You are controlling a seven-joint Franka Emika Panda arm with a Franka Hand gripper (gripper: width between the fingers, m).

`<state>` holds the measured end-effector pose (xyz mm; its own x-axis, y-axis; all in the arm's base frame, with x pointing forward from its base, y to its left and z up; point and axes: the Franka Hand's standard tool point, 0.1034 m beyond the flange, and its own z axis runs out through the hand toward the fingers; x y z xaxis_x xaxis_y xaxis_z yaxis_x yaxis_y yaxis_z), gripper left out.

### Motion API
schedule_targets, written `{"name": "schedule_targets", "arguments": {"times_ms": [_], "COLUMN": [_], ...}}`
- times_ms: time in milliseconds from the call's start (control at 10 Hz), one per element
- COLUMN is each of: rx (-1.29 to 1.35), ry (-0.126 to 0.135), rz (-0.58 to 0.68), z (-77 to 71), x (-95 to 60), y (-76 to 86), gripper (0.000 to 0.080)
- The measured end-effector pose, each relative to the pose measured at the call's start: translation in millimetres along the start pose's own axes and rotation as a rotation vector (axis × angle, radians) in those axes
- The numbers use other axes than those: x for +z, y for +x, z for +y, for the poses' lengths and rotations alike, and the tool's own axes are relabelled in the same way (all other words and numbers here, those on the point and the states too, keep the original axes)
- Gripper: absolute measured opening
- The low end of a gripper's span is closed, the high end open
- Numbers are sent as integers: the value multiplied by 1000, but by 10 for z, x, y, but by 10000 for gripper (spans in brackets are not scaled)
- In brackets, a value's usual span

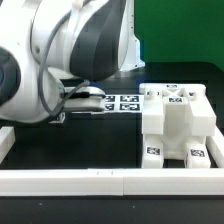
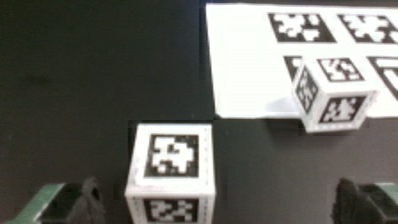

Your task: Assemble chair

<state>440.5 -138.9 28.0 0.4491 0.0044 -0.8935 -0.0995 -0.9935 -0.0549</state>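
In the wrist view my fingers stop above the small tagged block, so it is too early to close on it. My gripper should move about 3 cm across, toward the block, and about 2 cm down first.
In the wrist view a small white chair piece, a squared block with black-and-white tags on its top and end, lies on the black table between my open gripper. It sits nearer one finger than the other finger and touches neither. A second tagged white block stands at the edge of the marker board. In the exterior view the large blocky part of the chair stands at the right, away from my arm, which hides the gripper there.
The marker board lies on the black table at the middle, left of the large chair part. A long white border rail runs along the front. Another rail stands at the exterior view's left.
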Motion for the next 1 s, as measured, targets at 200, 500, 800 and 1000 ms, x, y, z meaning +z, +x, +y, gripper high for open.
{"name": "schedule_targets", "arguments": {"times_ms": [200,500,800,1000], "rx": [7,15,33,35], "ry": [-2,-4,-1,-4], "rz": [2,-3,-12,-9], "z": [57,106,129,142], "x": [6,79,136,300], "y": [41,56,71,110], "gripper": [648,648,648,648]}}
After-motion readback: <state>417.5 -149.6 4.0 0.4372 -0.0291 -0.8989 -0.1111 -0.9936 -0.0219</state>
